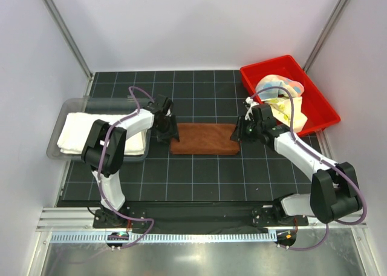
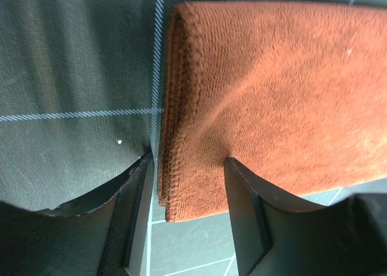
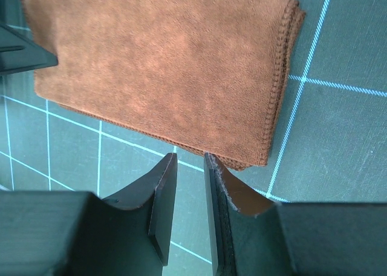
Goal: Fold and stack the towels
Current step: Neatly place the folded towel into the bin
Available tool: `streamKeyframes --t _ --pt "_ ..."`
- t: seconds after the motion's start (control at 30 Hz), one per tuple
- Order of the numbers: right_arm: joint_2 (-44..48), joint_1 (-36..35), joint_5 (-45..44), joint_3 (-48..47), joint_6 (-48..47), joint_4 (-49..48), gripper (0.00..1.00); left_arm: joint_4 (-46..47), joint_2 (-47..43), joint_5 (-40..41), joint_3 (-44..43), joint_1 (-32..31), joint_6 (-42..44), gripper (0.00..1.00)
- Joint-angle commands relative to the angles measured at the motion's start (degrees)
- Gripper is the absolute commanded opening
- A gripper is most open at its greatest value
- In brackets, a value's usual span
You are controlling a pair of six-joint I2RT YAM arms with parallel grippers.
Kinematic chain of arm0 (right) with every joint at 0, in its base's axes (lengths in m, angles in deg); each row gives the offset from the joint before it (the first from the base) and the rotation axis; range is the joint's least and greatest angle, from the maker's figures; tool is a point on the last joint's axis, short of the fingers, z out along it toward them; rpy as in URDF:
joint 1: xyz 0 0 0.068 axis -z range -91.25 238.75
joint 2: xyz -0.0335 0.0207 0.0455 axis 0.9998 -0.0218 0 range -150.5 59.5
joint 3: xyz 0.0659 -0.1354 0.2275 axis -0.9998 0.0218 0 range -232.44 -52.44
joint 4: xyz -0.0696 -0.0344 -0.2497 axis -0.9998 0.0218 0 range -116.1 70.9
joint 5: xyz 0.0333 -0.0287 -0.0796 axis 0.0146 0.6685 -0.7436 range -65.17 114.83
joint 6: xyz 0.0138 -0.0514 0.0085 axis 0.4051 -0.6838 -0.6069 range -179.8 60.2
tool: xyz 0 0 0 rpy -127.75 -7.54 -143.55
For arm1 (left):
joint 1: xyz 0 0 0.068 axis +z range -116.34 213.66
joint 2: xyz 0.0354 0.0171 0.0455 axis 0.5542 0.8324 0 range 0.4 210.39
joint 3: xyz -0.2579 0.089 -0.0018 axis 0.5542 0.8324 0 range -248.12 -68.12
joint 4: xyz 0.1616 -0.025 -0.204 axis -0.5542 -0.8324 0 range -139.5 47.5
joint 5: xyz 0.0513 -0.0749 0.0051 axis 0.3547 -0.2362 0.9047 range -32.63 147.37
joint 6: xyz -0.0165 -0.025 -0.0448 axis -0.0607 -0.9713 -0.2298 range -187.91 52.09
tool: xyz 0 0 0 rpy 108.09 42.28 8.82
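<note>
The brown towel should be stacked folded on the cream-white towel (image 1: 84,137). My left gripper should next hold its layers together by the near tray-side corner (image 1: 174,151).
A brown towel (image 1: 204,139) lies folded into a flat rectangle on the dark grid mat. My left gripper (image 1: 164,129) is at its left end. In the left wrist view, that gripper (image 2: 187,164) is open and its fingers straddle the near corner of the brown towel (image 2: 272,88) without pinching it. My right gripper (image 1: 240,129) is at the towel's right end. It (image 3: 190,158) is open by a narrow gap with nothing in it, its tips just short of the brown towel (image 3: 163,64). A folded cream-white towel (image 1: 84,137) rests in a tray.
The clear plastic tray (image 1: 72,103) sits at the mat's left edge. A red bin (image 1: 266,67) at the back right holds a crumpled pastel towel (image 1: 279,83) and a yellow one (image 1: 281,109). White walls and metal posts enclose the mat.
</note>
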Motion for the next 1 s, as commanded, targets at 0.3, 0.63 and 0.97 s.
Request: streamKeyframes --t 0.3,0.63,0.97 --pt "3.1 0.0 1.4 0.1 -0.9 -2.0 0.33 3.0 3.1 1.7 -1.3 -1.3 -3.9 0.35" --pt "4.5 0.0 1.5 0.3 -0.7 -1.7 0.39 -4.5 2.0 5.7 -7.3 -4.2 -2.0 0.0" --pt "5.2 0.0 1.8 -0.7 0.8 -0.5 1.0 -22.1 -7.8 22.6 -12.6 -5.0 5.1 0.0"
